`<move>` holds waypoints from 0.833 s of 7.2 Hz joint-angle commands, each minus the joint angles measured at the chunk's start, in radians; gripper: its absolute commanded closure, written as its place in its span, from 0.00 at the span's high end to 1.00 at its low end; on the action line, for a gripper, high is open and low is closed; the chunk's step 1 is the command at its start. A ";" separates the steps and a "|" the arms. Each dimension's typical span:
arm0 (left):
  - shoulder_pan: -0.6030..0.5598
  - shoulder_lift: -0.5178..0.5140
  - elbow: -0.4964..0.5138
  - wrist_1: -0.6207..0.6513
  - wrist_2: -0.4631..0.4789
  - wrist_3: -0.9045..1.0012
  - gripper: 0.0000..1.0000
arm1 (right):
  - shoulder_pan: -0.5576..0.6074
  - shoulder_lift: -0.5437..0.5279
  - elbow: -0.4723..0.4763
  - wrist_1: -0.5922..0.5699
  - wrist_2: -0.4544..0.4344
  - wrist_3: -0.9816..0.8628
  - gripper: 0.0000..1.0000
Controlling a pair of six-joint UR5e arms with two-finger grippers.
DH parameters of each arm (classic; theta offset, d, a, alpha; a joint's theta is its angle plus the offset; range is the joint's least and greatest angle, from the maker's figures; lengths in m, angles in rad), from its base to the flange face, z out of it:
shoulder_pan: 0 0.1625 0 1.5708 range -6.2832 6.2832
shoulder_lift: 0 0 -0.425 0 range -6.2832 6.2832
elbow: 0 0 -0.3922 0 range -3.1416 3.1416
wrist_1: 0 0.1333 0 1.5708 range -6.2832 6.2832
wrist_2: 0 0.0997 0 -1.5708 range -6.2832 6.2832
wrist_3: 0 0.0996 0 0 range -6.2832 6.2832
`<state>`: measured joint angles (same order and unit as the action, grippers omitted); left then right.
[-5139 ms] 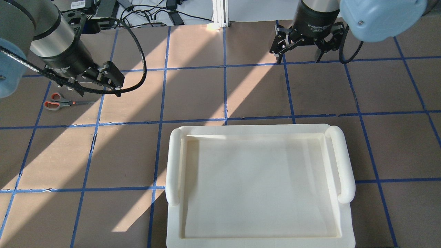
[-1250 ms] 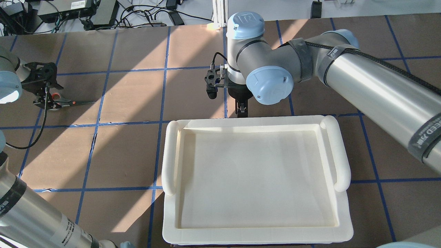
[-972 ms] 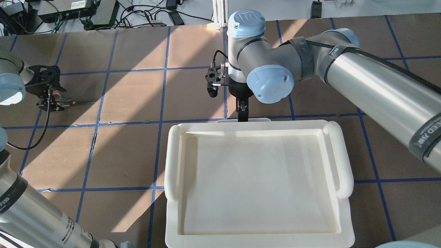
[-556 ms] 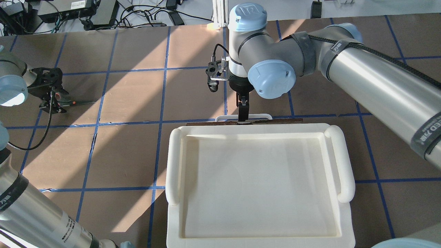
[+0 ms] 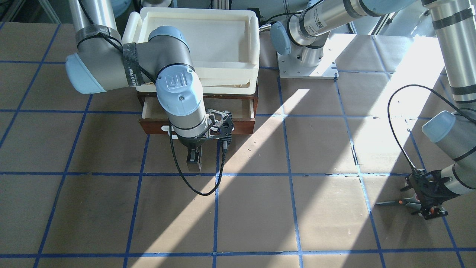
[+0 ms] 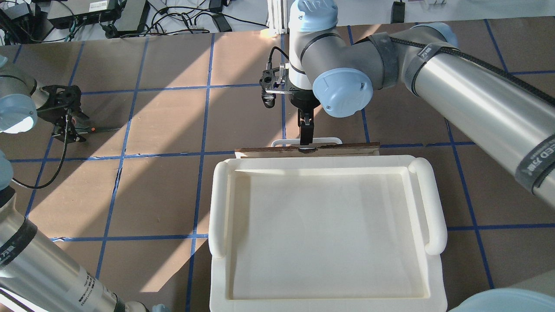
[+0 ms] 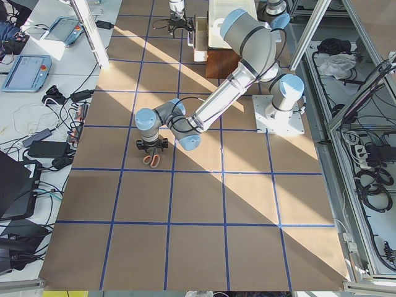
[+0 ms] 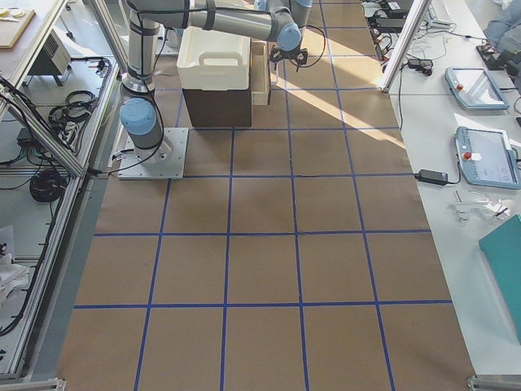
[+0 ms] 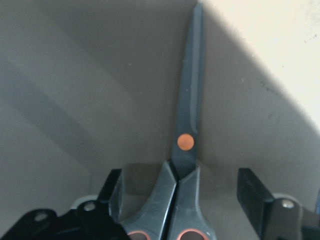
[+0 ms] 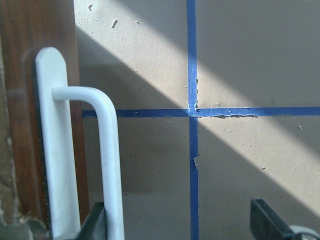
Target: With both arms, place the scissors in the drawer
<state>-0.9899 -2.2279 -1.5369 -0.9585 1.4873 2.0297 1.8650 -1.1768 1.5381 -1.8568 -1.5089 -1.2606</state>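
My left gripper grabs the scissors by their gray handles beside the orange pivot next, to lay them in the drawer.
The scissors lie flat on the brown table at the robot's far left, blades pointing toward the table's middle; they also show in the overhead view and the left wrist view. My left gripper is open and low over their handles, one finger on each side. The dark brown drawer is partly pulled out from under the cream tray, showing pale plywood inside. My right gripper is open at the drawer's white handle, which runs by its left finger.
The cream tray sits on top of the dark cabinet that holds the drawer. Blue tape lines grid the brown table. Cables and power boxes lie beyond the far edge. Bright sun stripes cross the table.
The right gripper came to the tray's far edge and then drew back, and the drawer front and white handle slid out with it. The left gripper came down over the scissors' handles.
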 commanded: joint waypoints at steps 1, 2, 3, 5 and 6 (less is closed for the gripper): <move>-0.001 -0.003 0.000 0.000 0.001 0.001 0.78 | -0.001 0.006 -0.003 -0.013 0.003 -0.022 1.00; -0.001 -0.010 0.001 0.004 0.001 0.006 0.58 | -0.001 0.008 -0.004 -0.042 0.003 -0.022 1.00; -0.001 -0.012 0.001 0.012 0.002 0.009 0.18 | -0.001 0.008 -0.004 -0.047 0.004 -0.022 1.00; -0.003 -0.007 0.003 0.014 0.005 0.009 0.00 | -0.003 0.032 -0.004 -0.140 0.001 -0.023 1.00; -0.006 -0.001 0.006 0.014 0.004 0.009 0.00 | -0.006 0.040 -0.006 -0.162 0.001 -0.025 1.00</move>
<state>-0.9929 -2.2350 -1.5333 -0.9455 1.4914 2.0385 1.8619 -1.1491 1.5336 -1.9775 -1.5076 -1.2841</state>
